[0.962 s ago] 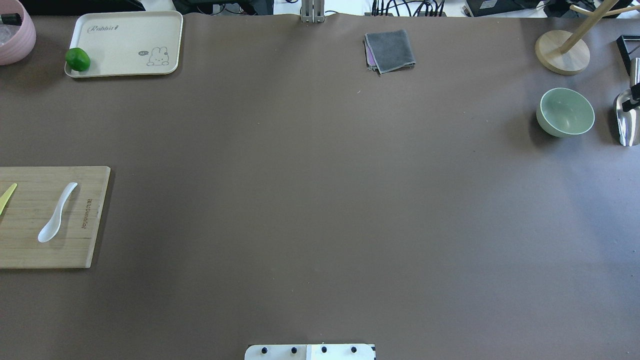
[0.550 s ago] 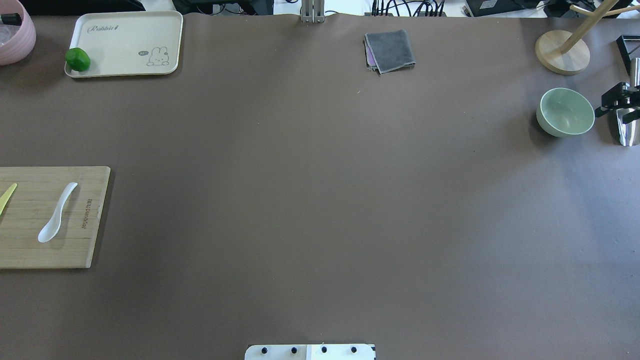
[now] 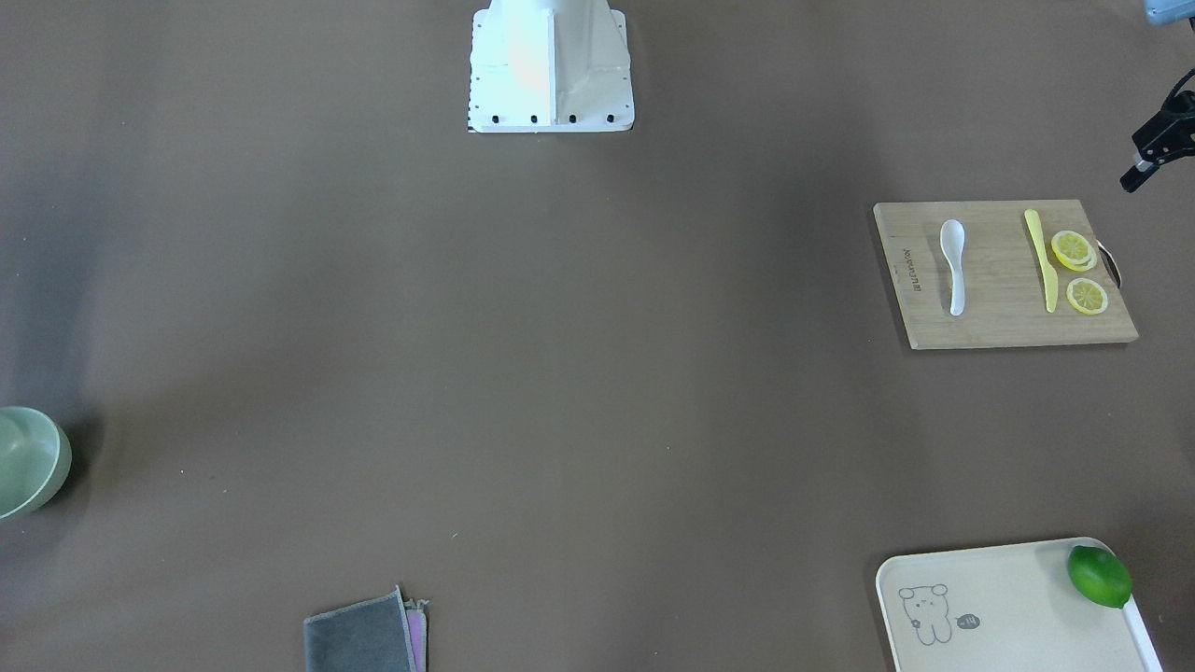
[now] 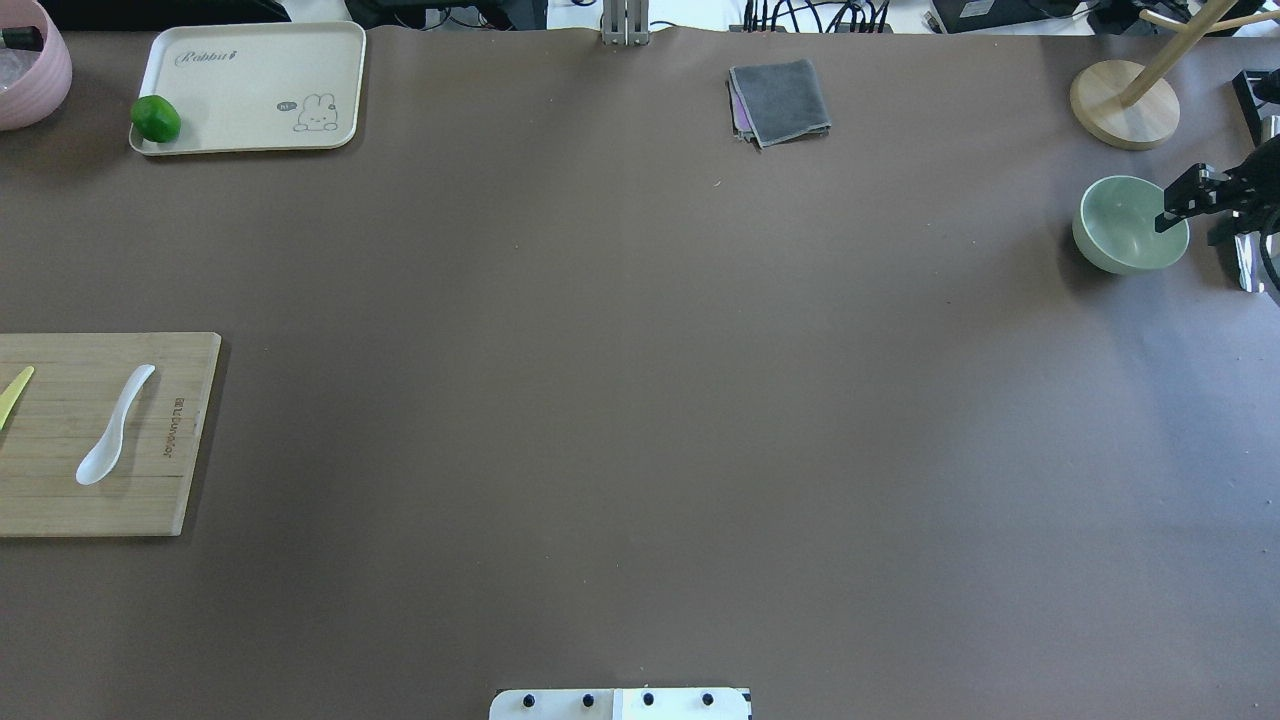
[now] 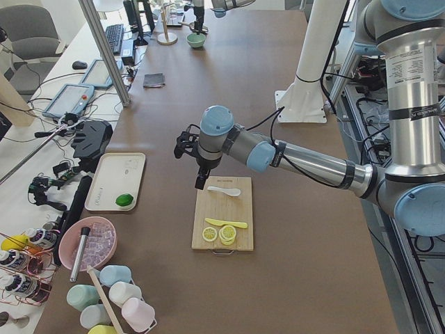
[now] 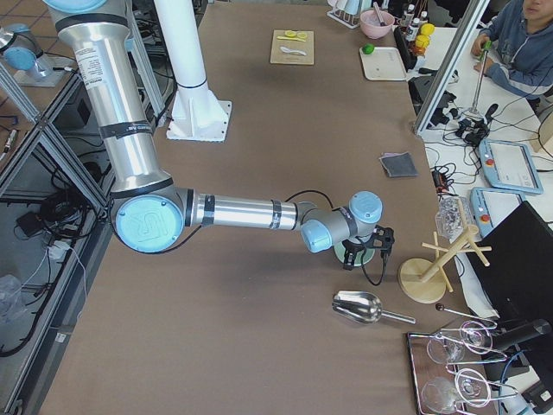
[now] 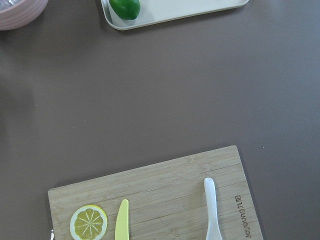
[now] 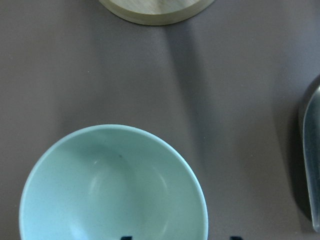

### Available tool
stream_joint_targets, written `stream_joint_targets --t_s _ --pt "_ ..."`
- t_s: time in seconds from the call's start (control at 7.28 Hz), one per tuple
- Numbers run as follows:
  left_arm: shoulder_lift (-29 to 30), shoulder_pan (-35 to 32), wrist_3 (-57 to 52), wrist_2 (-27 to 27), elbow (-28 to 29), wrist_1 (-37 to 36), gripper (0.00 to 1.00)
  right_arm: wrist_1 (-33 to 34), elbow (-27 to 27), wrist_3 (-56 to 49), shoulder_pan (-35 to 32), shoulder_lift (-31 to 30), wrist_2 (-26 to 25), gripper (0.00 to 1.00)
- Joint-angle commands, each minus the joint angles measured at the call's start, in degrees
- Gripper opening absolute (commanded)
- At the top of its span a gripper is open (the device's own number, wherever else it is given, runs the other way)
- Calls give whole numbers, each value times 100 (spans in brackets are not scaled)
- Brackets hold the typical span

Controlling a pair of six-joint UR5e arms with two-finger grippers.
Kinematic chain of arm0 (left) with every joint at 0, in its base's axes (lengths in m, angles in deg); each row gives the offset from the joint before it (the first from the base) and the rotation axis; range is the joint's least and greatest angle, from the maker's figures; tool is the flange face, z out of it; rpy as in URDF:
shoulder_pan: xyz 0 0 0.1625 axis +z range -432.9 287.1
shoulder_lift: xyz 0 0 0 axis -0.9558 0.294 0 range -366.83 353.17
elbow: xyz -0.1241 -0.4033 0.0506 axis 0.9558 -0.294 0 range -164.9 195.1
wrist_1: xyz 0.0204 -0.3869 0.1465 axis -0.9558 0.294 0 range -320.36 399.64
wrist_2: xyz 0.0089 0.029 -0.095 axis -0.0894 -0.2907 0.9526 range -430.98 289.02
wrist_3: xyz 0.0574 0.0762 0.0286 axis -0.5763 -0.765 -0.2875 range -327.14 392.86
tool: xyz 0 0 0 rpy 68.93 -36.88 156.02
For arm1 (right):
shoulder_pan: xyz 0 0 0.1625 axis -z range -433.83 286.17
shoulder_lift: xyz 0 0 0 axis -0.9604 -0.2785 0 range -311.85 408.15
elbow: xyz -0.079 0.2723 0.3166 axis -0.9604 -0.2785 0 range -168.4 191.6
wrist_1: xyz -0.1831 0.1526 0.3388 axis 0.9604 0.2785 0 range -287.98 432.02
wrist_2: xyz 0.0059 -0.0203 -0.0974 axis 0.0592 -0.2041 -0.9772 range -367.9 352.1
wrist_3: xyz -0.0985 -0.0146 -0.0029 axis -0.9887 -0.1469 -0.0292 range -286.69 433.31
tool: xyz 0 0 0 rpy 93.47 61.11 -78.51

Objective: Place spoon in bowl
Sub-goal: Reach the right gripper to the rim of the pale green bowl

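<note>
The mint-green bowl spreads wide and round. Next, my right gripper grabs the bowl by its thin rim (image 3: 63, 448).
The white spoon (image 4: 115, 425) lies on the wooden cutting board (image 4: 150, 500) at the table's left edge, scoop towards me; it also shows in the front view (image 3: 953, 266) and the left wrist view (image 7: 212, 210). The pale mint-green bowl (image 4: 1125, 225) stands empty at the far right. My right gripper (image 4: 1190, 222) is open and empty over the bowl's right rim; the bowl (image 8: 112, 185) fills the right wrist view's lower left. My left gripper (image 3: 1144, 168) hangs near the board's end, apart from the spoon; I cannot tell whether it is open or shut.
A yellow knife (image 3: 1041, 257) and lemon slices (image 3: 1074, 250) share the board. A tray (image 4: 250, 60) with a lime (image 4: 155, 118) and a pink bowl (image 4: 30, 70) stand far left. A wooden stand base (image 4: 1125, 105) and metal scoop (image 6: 359, 307) are near the bowl; a grey cloth (image 4: 780, 100) lies well away from it, toward the middle of the table's far edge.
My right gripper has moved left from the table's right edge to the bowl's right rim. The spoon and bowl have not moved.
</note>
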Motion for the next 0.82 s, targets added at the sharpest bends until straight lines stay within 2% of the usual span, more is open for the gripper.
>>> stream_joint_targets --t_s 0.0,0.41,0.55,0.69 --pt "7 -12 13 -1 -10 0 97 -2 -72 15 92 34 -4 71" --pt "-1 -4 22 -1 -19 0 97 -2 -124 15 162 25 -100 68" --pt "7 -3 22 -1 -19 0 97 -2 -159 15 171 25 -109 60" --pt "7 -3 22 -1 -19 0 97 -2 -195 23 171 25 -109 43"
